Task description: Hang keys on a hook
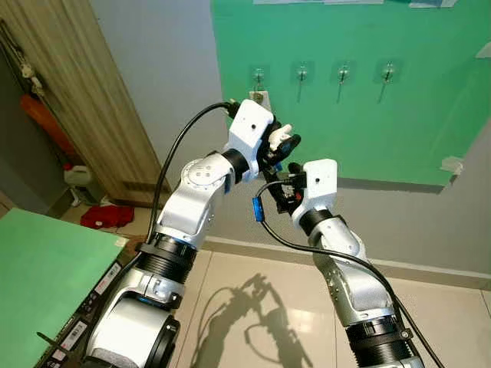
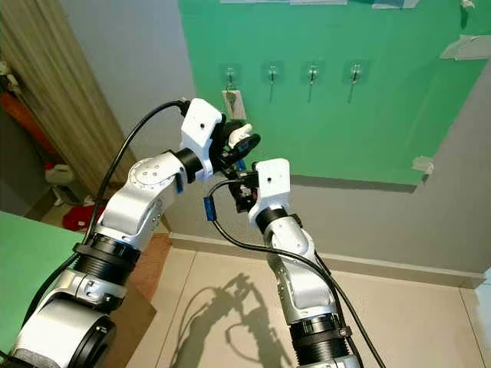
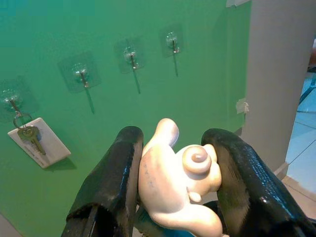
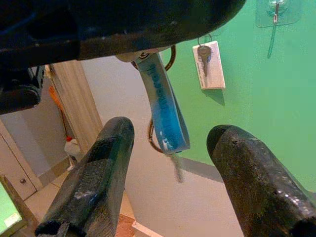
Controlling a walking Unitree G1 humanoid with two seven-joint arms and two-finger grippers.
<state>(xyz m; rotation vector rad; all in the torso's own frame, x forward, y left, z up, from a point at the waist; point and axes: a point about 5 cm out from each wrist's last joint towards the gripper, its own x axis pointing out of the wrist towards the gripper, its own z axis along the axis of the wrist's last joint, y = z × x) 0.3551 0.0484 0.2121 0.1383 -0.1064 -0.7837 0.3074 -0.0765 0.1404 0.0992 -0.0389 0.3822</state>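
Note:
My right gripper grabs the key set by its blue strap (image 4: 165,116) next. That leaves the metal ring (image 4: 151,136) free to hang on a hook.
My left gripper (image 1: 282,141) is raised in front of the green wall board (image 1: 414,115), shut on a cream-white figurine charm (image 3: 175,182) of a key set. A blue strap (image 4: 165,116) and a ring hang down from the charm. Just below, my right gripper (image 4: 173,134) is open, its fingers either side of the strap without touching it. A row of clear hooks is stuck on the board. The leftmost hook (image 1: 259,75) carries a key with a white tag (image 3: 37,141). The hook beside it (image 1: 302,73) and the others are bare.
A wooden door panel (image 1: 84,100) stands at the left, with a red cloth (image 1: 107,215) and a white bottle (image 1: 79,178) on the floor beside it. A green tabletop (image 1: 42,284) lies at my lower left. Tiled floor (image 1: 268,307) runs below the grey wall.

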